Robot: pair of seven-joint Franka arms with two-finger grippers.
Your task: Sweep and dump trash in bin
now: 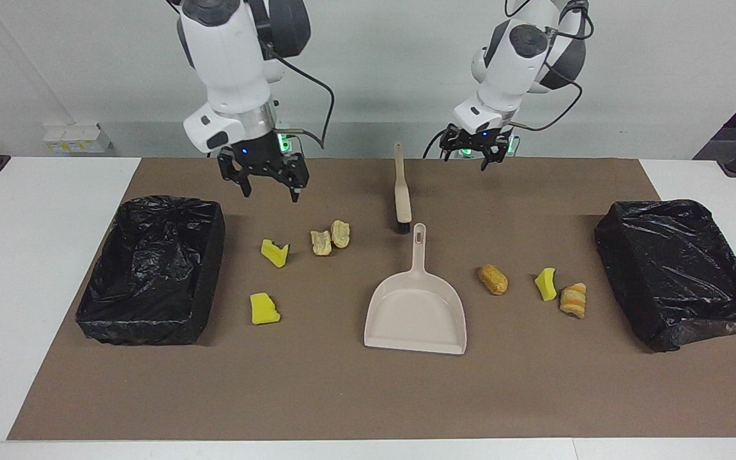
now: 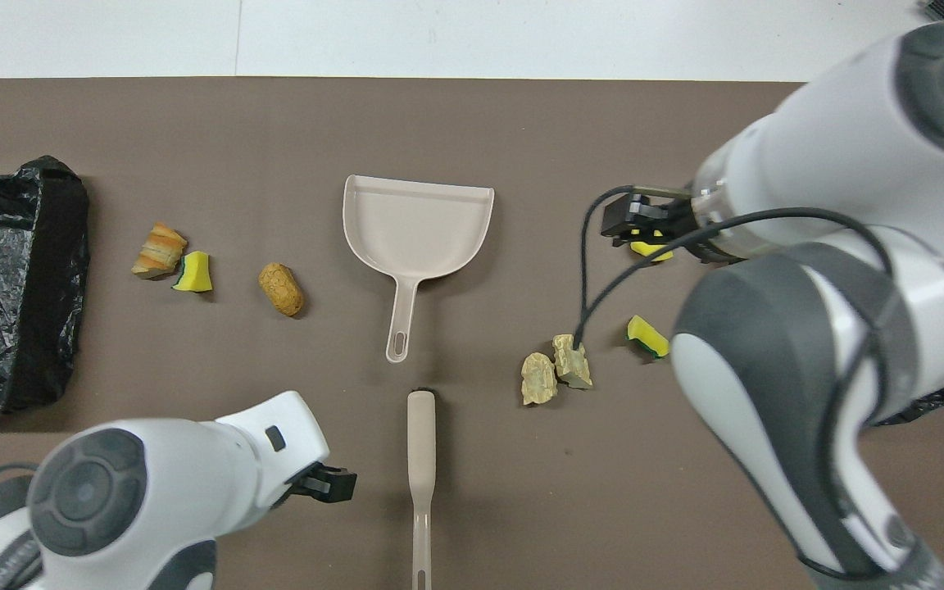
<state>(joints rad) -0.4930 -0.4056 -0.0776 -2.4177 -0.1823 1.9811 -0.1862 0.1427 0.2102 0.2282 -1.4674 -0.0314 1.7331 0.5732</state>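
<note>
My left gripper grabs the long brush by the handle's neck near its middle (image 2: 421, 513) next to sweep the trash, since its wide head (image 2: 421, 437) is at one end.
Trash lies on the brown mat: yellow sponge chunks (image 1: 275, 252) (image 1: 264, 308) and two tan pieces (image 1: 329, 239) toward the right arm's end, a brown roll (image 1: 493, 279), a yellow chunk (image 1: 545, 283) and a striped bread piece (image 1: 574, 299) toward the left arm's end. Between them lie the beige dustpan (image 1: 416, 313) and, nearer to the robots, the brush (image 1: 401, 191). A black-lined bin (image 1: 211, 255) stands at the right arm's end. My right gripper (image 1: 270, 191) hangs open and empty over the mat beside that bin. My left gripper (image 1: 468, 160), open and empty, hovers beside the brush handle.
A second black-lined bin (image 1: 623, 255) sits at the left arm's end of the mat. In the overhead view the right arm (image 2: 808, 328) hides most of the first bin and part of one yellow chunk (image 2: 652, 248). White tabletop surrounds the mat.
</note>
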